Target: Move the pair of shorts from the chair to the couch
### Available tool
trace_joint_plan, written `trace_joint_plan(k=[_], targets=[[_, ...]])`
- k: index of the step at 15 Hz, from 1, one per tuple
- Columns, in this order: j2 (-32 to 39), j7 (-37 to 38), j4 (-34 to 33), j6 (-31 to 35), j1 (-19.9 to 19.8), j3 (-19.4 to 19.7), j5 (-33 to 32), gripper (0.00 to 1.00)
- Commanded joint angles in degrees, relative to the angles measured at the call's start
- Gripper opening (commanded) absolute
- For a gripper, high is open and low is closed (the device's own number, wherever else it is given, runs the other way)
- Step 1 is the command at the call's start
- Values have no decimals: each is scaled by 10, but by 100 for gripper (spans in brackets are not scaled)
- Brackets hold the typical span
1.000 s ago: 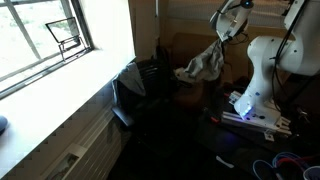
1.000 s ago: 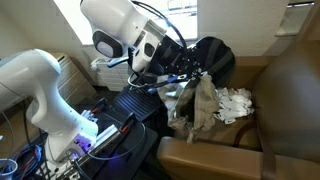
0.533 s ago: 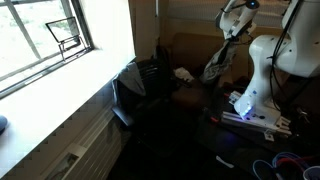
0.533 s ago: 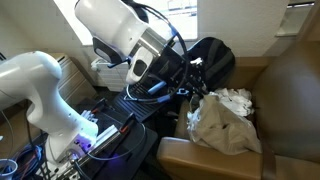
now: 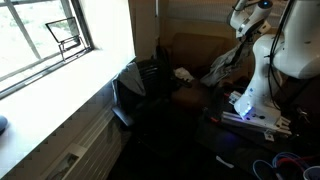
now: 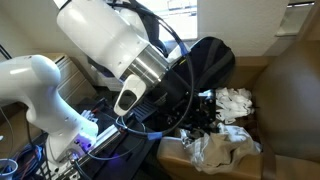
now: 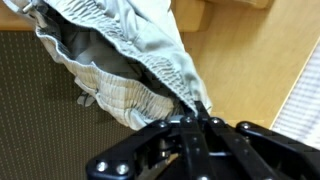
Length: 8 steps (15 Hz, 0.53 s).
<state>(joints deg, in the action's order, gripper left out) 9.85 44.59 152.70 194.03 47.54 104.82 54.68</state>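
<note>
The shorts are hanging over the brown couch (image 5: 195, 48) with their lower part bunched by its arm, so they would land there. The robot's gripper should open.
The pair of shorts (image 7: 120, 60) is light grey-beige with an elastic waistband. In the wrist view it hangs from my gripper (image 7: 196, 112), whose fingers are shut on the waistband. In an exterior view the shorts (image 5: 224, 66) dangle from my gripper (image 5: 243, 38) over the brown couch (image 5: 195, 48). In an exterior view the shorts (image 6: 228, 148) lie bunched by the couch's arm (image 6: 200, 163), with my arm in front of them. The dark chair (image 5: 138, 82) stands by the window and its back shows in an exterior view (image 6: 215, 60).
A white cloth (image 6: 236, 100) lies on the couch seat. My white robot base (image 5: 255, 95) stands on a stand with cables near it. A window sill (image 5: 60, 90) runs along the wall. A small object (image 5: 183, 74) lies on the couch.
My arm has swung the shorts away from the chair, across the couch towards its arm. The gripper stays shut on them.
</note>
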Motion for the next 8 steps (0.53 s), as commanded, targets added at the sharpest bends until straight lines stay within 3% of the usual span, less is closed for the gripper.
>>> trace_joint_plan(k=[1, 2, 3, 5, 6, 7, 8], targets=[[0, 1, 0, 0, 0, -2, 0, 7], [0, 1, 0, 0, 0, -3, 1, 32], [-25, -24, -9, -37, 20, 14, -20, 33], [-9, -36, 21, -64, -1, -21, -48, 46], [-2, -18, 6, -47, 7, -6, -30, 54], [-2, -17, 10, -50, 8, -9, -33, 35], [-1, -16, 9, -49, 8, -9, -33, 43]])
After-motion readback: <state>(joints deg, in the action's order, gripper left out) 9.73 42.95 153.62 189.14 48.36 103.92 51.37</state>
